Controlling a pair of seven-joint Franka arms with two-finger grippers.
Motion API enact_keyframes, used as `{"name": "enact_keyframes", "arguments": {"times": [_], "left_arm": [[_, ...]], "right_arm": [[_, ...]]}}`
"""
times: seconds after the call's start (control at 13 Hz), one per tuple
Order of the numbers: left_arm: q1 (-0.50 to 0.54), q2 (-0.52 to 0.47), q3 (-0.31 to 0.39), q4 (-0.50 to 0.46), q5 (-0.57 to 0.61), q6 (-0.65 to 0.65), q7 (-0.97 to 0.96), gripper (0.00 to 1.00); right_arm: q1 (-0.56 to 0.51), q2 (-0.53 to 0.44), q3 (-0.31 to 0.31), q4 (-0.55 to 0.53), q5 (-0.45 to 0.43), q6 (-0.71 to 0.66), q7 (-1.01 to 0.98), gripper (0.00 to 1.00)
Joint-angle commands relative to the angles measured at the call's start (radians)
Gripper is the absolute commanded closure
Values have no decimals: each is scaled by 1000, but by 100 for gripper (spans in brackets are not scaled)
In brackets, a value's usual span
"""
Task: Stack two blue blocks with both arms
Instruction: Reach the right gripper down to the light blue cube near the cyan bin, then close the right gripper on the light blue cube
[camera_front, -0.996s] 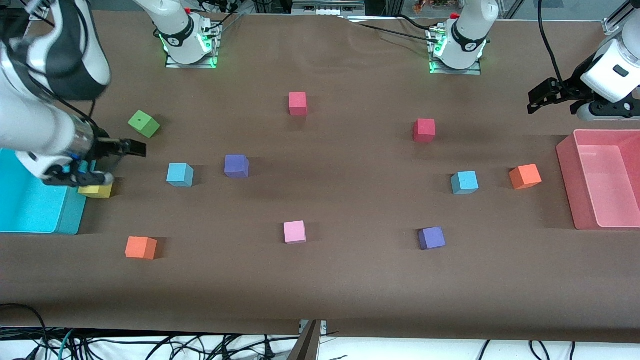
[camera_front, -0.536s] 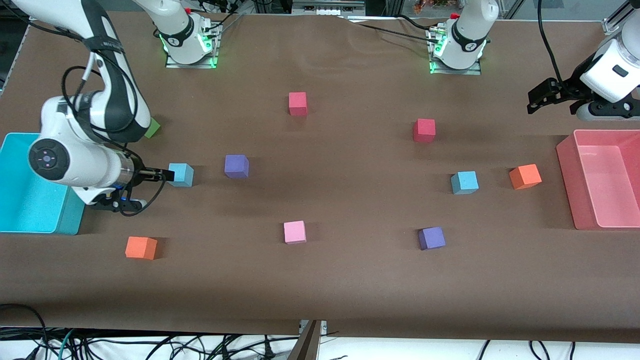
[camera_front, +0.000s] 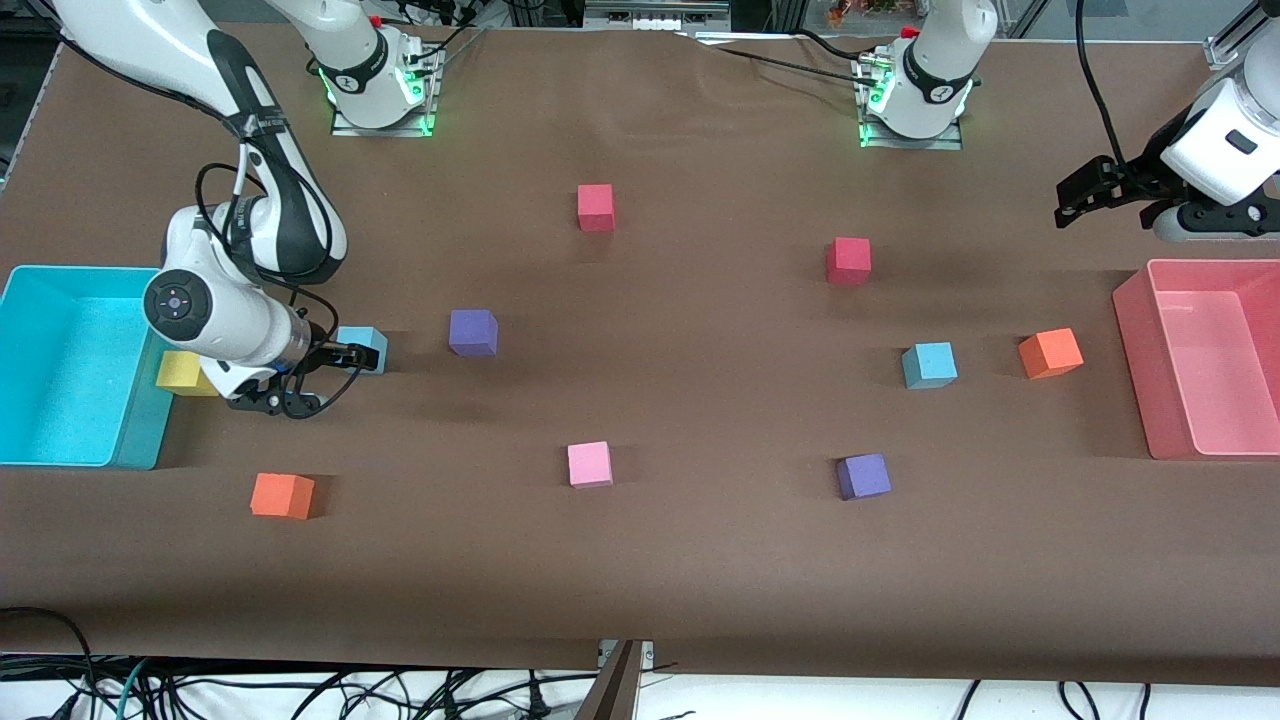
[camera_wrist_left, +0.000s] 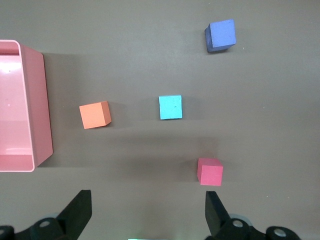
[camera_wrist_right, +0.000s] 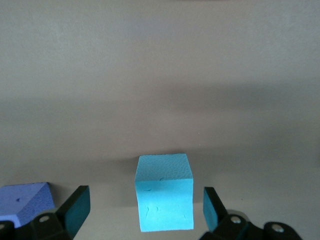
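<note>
My right gripper isn't ready to close yet: the blue block is off-centre between its fingers. It needs to go about 2 cm across first, then close on the blue block.
One blue block (camera_front: 368, 347) lies toward the right arm's end of the table, partly covered by my right gripper (camera_front: 350, 355). In the right wrist view this block (camera_wrist_right: 164, 192) stands between the open fingers of the right gripper (camera_wrist_right: 145, 201), with a gap on each side. The second blue block (camera_front: 929, 365) sits toward the left arm's end, beside an orange block (camera_front: 1050, 352). My left gripper (camera_front: 1072, 200) hangs open and empty over the table near the pink bin. The left wrist view shows that second blue block (camera_wrist_left: 170, 107) well apart from the left gripper (camera_wrist_left: 147, 200).
A cyan bin (camera_front: 80, 270) and a yellow block (camera_front: 178, 372) lie by the right arm. The pink bin (camera_front: 1135, 330) stands at the left arm's end. Purple blocks (camera_front: 473, 332) (camera_front: 864, 476), red blocks (camera_front: 595, 207) (camera_front: 848, 260), a pink block (camera_front: 589, 464) and two orange blocks (camera_front: 281, 495) are scattered around.
My right arm has swung away from the cyan bin and come down, so its open gripper now straddles the blue block. The left arm has not moved.
</note>
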Motion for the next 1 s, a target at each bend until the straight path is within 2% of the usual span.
{"name": "enact_keyframes", "arguments": {"times": [0.0,0.92], "left_arm": [[9,-6,-4,5,8,-11,24,0],[9,-6,-4,5,6,-8,24,0]], "right_arm": [[6,-24,-1,-80,7,90,10,0],[-2,34,-13,-109,-4,101,-2,0]]}}
